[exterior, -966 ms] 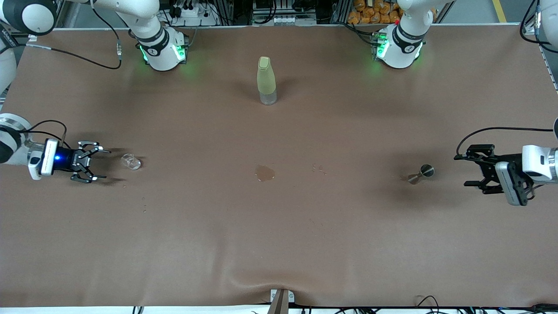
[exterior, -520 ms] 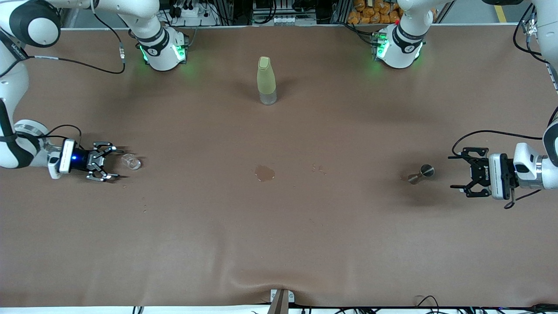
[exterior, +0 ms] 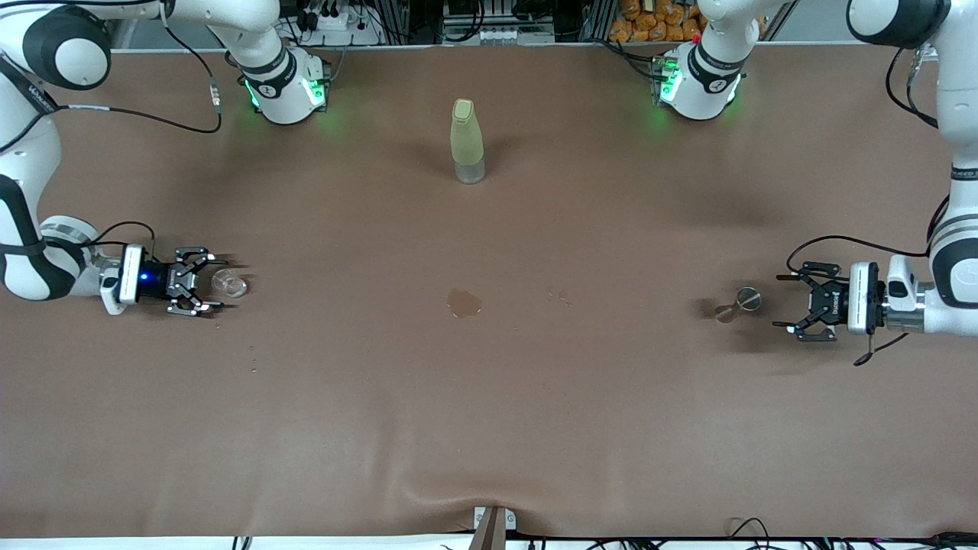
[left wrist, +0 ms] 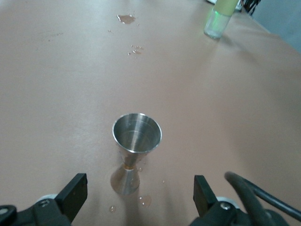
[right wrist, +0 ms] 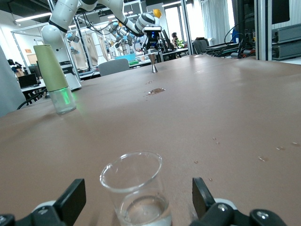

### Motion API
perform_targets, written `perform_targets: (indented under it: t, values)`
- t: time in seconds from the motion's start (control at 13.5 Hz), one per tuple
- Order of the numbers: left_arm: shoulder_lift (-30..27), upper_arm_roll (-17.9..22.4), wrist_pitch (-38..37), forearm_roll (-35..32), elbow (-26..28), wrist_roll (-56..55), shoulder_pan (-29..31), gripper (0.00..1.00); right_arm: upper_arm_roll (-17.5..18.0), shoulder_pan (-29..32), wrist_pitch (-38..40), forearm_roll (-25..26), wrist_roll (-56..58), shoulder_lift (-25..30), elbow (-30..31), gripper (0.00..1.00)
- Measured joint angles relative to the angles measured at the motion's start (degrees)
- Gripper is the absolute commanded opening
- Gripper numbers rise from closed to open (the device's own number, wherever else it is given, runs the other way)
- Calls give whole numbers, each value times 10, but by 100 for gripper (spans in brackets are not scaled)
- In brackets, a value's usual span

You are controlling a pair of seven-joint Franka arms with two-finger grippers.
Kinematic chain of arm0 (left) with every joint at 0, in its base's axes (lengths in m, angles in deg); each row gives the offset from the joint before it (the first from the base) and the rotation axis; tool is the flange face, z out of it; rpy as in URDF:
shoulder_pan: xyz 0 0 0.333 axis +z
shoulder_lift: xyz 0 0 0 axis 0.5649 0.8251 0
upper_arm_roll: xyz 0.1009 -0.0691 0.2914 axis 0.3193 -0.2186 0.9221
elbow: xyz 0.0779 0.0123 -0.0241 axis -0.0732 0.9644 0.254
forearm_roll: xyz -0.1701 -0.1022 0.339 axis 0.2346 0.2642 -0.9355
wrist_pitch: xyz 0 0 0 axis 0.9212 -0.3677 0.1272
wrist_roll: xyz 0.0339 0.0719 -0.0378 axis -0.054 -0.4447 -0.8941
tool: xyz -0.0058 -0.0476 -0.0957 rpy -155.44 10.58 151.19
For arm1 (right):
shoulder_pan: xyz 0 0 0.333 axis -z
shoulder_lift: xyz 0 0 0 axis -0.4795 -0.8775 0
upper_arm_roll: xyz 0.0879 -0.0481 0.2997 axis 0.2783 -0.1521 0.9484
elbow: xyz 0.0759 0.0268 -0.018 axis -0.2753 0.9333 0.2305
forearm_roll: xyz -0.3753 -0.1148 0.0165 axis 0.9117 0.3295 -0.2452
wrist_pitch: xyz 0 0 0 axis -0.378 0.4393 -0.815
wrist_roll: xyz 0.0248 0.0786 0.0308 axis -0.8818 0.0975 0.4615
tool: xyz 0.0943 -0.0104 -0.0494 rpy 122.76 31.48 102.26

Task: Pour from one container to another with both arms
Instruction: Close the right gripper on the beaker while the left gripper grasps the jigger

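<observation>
The clear glass cup should be grabbed next by its side [right wrist: 141,205] with my right gripper. The cup's rim stays free that way, and the cup can pour.
The clear glass cup [exterior: 230,285] stands upright toward the right arm's end of the table, with a little clear liquid in its bottom [right wrist: 141,207]. My right gripper [exterior: 213,283] is low and open. Its fingertips [right wrist: 71,197] just reach either side of the cup without touching it. The small metal cup [exterior: 743,300] stands upright toward the left arm's end. My left gripper [exterior: 779,302] is open, level with it and a short way off. In the left wrist view the metal cup [left wrist: 136,141] is centred ahead of the gripper [left wrist: 138,195].
A tall yellow-green bottle [exterior: 467,141] stands mid-table toward the arms' bases. A small brown puddle [exterior: 464,303] and several droplets [exterior: 560,295] lie on the brown table cover between the two cups. More drops [left wrist: 146,201] lie by the metal cup's foot.
Both grippers have moved inward along the table toward their cups. The right one has reached the glass cup; the left one has closed much of its gap to the metal cup. Both stay open.
</observation>
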Motion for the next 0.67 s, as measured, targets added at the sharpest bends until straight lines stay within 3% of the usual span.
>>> perform_targets:
  t: [0.07, 0.15, 0.45, 0.59, 0.67]
  values:
    - [10, 0, -4, 10, 0, 1, 4, 100, 2, -1, 0, 0, 0, -3, 0, 99]
    - [20, 0, -9, 15, 1, 2, 8, 100, 2, -1, 0, 0, 0, -6, 0, 89]
    - [58, -3, -13, 42, 3, 41, 18, 100, 4, -2, 0, -15, 13, -15, -1, 86]
    - [72, -4, -13, 59, 4, 56, 18, 100, 5, -2, 0, -17, 14, -16, -1, 69]
    - [76, -4, -13, 67, 4, 58, 18, 100, 5, -2, 0, -18, 15, -17, -1, 69]
